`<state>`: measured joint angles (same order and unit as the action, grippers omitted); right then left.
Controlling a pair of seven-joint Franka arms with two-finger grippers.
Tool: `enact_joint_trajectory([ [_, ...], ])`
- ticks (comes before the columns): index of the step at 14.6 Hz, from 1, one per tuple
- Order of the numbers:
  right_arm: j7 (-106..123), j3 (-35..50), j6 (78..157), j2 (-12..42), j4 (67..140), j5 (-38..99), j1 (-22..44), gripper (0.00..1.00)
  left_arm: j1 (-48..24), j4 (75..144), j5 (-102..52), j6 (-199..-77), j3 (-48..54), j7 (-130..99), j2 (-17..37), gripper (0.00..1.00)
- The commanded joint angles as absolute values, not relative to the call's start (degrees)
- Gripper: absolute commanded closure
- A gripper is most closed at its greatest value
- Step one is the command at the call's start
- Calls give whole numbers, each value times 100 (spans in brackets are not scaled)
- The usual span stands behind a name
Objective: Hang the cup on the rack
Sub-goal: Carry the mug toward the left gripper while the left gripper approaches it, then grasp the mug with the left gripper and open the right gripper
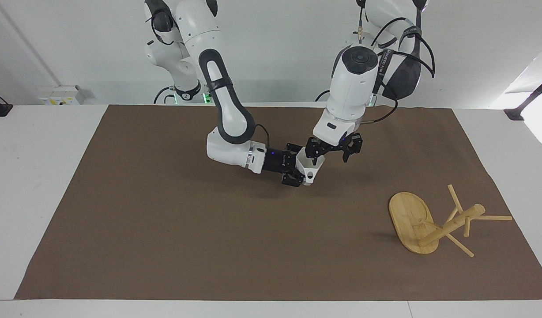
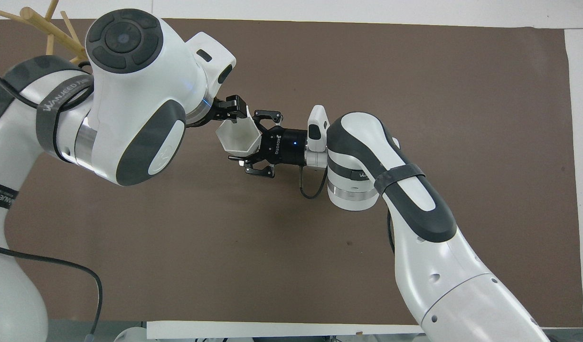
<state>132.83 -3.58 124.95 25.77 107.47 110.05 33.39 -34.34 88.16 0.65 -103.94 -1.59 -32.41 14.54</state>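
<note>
The cup's body is already covered by my right gripper's fingers, so my left gripper should grab the cup next by its exposed rim (image 2: 242, 119).
The white faceted cup (image 1: 312, 170) (image 2: 239, 137) hangs on its side a little above the brown mat, its mouth turned toward the left arm's end and its looped handle on the lower side. My right gripper (image 1: 299, 165) (image 2: 248, 140) is shut on the cup's body. My left gripper (image 1: 328, 155) (image 2: 227, 107) is open at the cup's rim, one finger over the rim's edge; I cannot tell whether it touches. The bamboo rack (image 1: 434, 223) lies tipped over on the mat toward the left arm's end, its oval base (image 1: 410, 216) on edge. Only the rack's thick post and pegs (image 2: 40, 19) show in the overhead view.
The brown mat (image 1: 165, 221) covers most of the white table (image 1: 41, 185). The left arm's large white links (image 2: 130, 95) hide the rack's base from overhead.
</note>
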Motion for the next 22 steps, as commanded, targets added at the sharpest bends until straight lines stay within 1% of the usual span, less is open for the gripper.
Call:
enact_joint_trajectory([
  [1,13377,-343,12542,2479,10846,11127,3322,99,-3595,8877,70,-10301,-229,-3278,1485,2],
  [3,13377,-343,12568,2487,10846,11127,3322,99,-3595,8938,-25,-10301,-220,-3278,1477,9],
  [7,13377,-343,12568,2487,10854,11118,3322,99,-3586,9009,-166,-10274,-220,-3287,1459,26],
  [9,13377,-351,12568,2487,10854,11118,3322,99,-3560,9009,-211,-10327,-229,-3287,1468,38],
  [10,13377,-352,12568,2487,10854,11118,3314,99,-3568,9009,-211,-10327,-229,-3296,1459,42],
  [17,13377,-352,12577,2496,10863,11109,3313,99,-3595,9193,-211,-10310,-229,-3621,1389,43],
  [19,13377,-352,12577,2496,10863,11109,3313,99,-3673,9193,-211,-10266,-229,-4197,1389,44],
  [20,13377,-352,12577,2496,10863,11109,3313,99,-3717,9193,-211,-10266,-229,-4575,1371,47],
  [21,13377,-352,12586,2496,10863,11109,3313,99,-3726,9193,-211,-10257,-237,-4797,1362,53],
  [22,13377,-352,12586,2496,10863,11109,3313,99,-3744,9193,-211,-10266,-237,-4921,1362,64],
])
